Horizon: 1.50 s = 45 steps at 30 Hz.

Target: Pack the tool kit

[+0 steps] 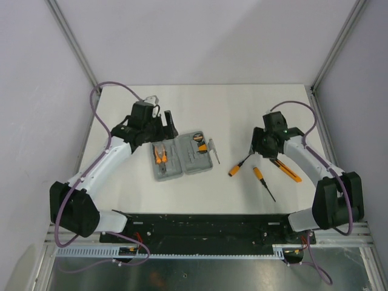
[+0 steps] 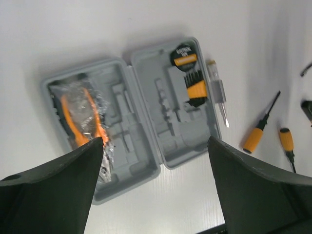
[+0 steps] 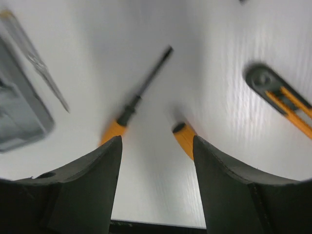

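My right gripper reaches the screwdriver nearer the knife and grabs its orange handle [image 1: 259, 174] next, since the screwdriver's stem stays free to enter the case [image 1: 174, 171].
The grey tool case [image 1: 174, 171] lies open in the middle of the table. Its left half holds orange pliers [image 1: 160, 154] in a clear wrap. Its right half holds a roll of black electrical tape and an orange-and-black bit holder [image 1: 200, 147]. A clear tester screwdriver [image 1: 213, 150] lies against the case's right edge. Two orange screwdrivers [image 1: 238, 167] [image 1: 262, 180] and an orange knife [image 1: 286, 170] lie to the right. My left gripper [image 2: 155, 142] is open and empty above the case [image 2: 141, 163]. My right gripper [image 3: 156, 139] is open and empty, low over the two screwdrivers [image 3: 130, 107] [image 3: 184, 135].
White walls and metal frame posts [image 1: 71, 39] close in the table on three sides. The knife [image 3: 282, 95] lies right of my right fingers. The case corner [image 3: 19, 117] and the tester screwdriver [image 3: 41, 68] lie to their left. A black rail [image 1: 206, 224] runs along the near edge.
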Available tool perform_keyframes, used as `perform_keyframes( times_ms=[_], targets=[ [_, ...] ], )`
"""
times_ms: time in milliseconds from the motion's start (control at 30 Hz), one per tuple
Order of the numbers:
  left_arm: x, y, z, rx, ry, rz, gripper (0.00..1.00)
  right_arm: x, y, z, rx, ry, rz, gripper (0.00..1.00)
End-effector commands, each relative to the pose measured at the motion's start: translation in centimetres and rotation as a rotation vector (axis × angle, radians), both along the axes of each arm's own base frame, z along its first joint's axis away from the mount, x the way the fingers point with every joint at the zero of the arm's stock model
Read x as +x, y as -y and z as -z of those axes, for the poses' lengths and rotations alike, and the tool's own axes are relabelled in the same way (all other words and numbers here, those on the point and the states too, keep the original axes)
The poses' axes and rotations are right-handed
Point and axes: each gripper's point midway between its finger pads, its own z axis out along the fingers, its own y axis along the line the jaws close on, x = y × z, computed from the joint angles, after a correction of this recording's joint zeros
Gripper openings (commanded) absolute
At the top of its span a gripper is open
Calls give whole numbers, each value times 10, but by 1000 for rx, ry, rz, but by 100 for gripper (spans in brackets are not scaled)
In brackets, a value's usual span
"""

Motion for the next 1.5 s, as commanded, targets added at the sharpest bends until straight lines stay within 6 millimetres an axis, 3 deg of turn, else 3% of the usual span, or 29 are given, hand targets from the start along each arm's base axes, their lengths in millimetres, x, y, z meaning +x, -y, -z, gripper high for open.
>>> perform_keyframes(
  times_ms=[0,133,233,433,667,967,1067,1167,1367,1467],
  targets=[
    [1,17,-8,-32,64,73,92,-47,27,14,-88,-86,17,66],
    [0,18,-4,-27,57,83,92,-69,25,29,-52,-118,-5,68],
    [2,18,-4,-19,63,88,92,-68,25,35,-24,-135,19,68],
    [3,16,-5,-3,74,88,92,-70,26,69,-16,-265,39,64],
    [-1,9,-1,20,76,79,92,-73,20,86,-43,-313,23,58],
    [-8,2,6,41,75,68,92,-74,15,95,-147,-294,36,20],
    [-11,-1,6,45,80,61,92,-70,10,83,-187,-231,25,9],
    [-15,-6,6,42,84,43,92,-58,-9,54,-200,-105,-26,1],
    [-22,-24,17,7,39,-35,92,-32,-100,-31,-30,183,-228,0],
    [-24,-39,26,-4,4,-99,91,-21,-143,-56,80,262,-293,0]
  ],
)
